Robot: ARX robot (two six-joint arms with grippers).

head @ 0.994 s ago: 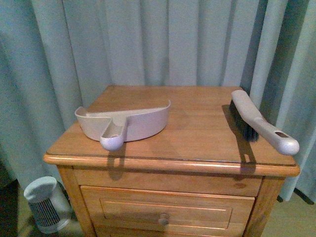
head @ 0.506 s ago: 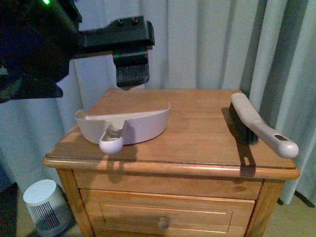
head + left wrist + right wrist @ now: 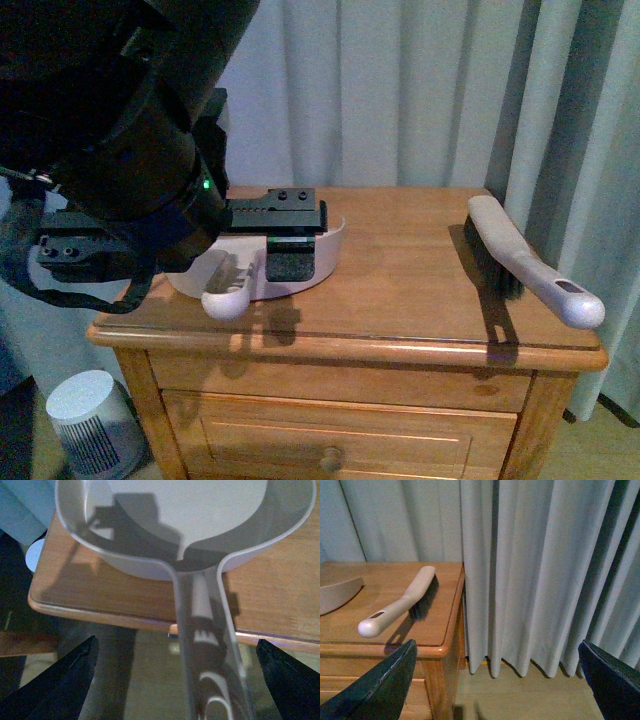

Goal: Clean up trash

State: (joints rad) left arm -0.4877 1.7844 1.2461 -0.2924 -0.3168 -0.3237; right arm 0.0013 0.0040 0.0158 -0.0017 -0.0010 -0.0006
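Note:
The dustpan's broad pan is wider than the left gripper's open fingers, so the left gripper will next pick up the pinkish dustpan (image 3: 322, 248) by its narrow handle (image 3: 230, 291).
No trash shows in any view. A pinkish dustpan (image 3: 322, 248) lies on the left half of the wooden nightstand (image 3: 400, 300), its handle (image 3: 228, 290) sticking out over the front edge. My left gripper (image 3: 185, 258) hangs low over that handle, open. In the left wrist view the handle (image 3: 205, 645) runs between the two wide-apart fingertips of the left gripper (image 3: 180, 690), and the pan (image 3: 165, 525) looks bare inside. A hand brush (image 3: 520, 260) rests on the right side. My right gripper (image 3: 495, 690) is open out in front of the nightstand's right side, well short of the brush (image 3: 402, 602).
Grey curtains (image 3: 420, 90) hang close behind and to the right of the nightstand. A small white cylindrical appliance (image 3: 85, 420) stands on the floor at the lower left. A drawer (image 3: 330, 440) fronts the nightstand.
My left arm came into the front view, first high above the rear left of the top, then down over the dustpan handle. The dustpan and brush have stayed put.

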